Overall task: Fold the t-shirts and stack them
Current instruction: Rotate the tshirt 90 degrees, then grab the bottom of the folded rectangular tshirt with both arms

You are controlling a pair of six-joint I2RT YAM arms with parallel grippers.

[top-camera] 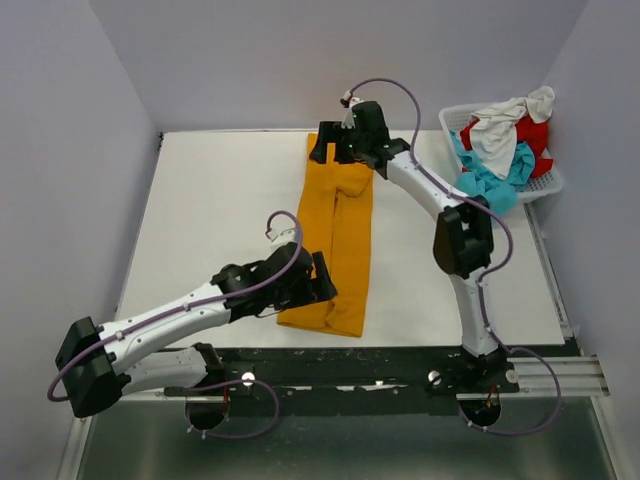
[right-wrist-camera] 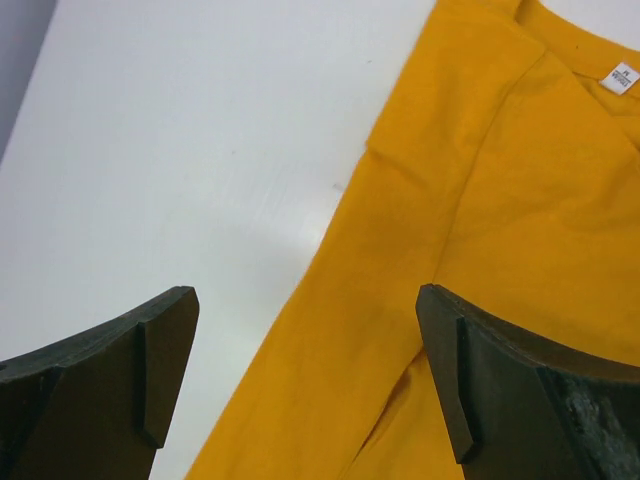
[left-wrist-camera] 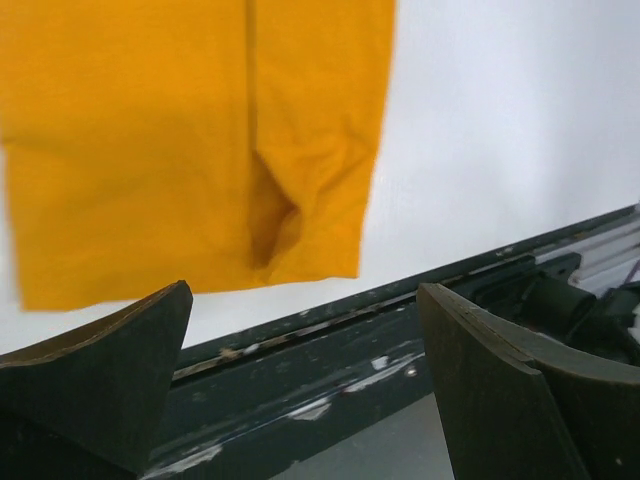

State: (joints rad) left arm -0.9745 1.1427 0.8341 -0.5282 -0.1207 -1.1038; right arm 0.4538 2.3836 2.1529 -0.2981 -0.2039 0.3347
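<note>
The t-shirt's hem corner (top-camera: pixel 285 320) (left-wrist-camera: pixel 39 293) is the part my left gripper needs to grab next, to fold the hem toward the collar. The other corner of the hem is left for my right gripper.
A mustard-orange t-shirt (top-camera: pixel 338 238) lies on the white table folded into a long narrow strip, collar end far, hem end near. My left gripper (top-camera: pixel 322 282) hovers open over the strip's near left edge; its wrist view shows the hem (left-wrist-camera: pixel 190 150) above the empty jaws and the table's dark front rail below. My right gripper (top-camera: pixel 333 150) stands open over the collar end; its wrist view shows the shirt (right-wrist-camera: pixel 470 280) with a white neck label (right-wrist-camera: pixel 619 79), nothing between the fingers. Turquoise (top-camera: pixel 490 182), red (top-camera: pixel 530 132) and white (top-camera: pixel 500 130) t-shirts sit heaped in a basket.
The white lattice basket (top-camera: pixel 548 185) stands at the table's far right corner against the wall. Grey walls close in the left, back and right. The dark mounting rail (top-camera: pixel 380 375) with both arm bases runs along the near edge.
</note>
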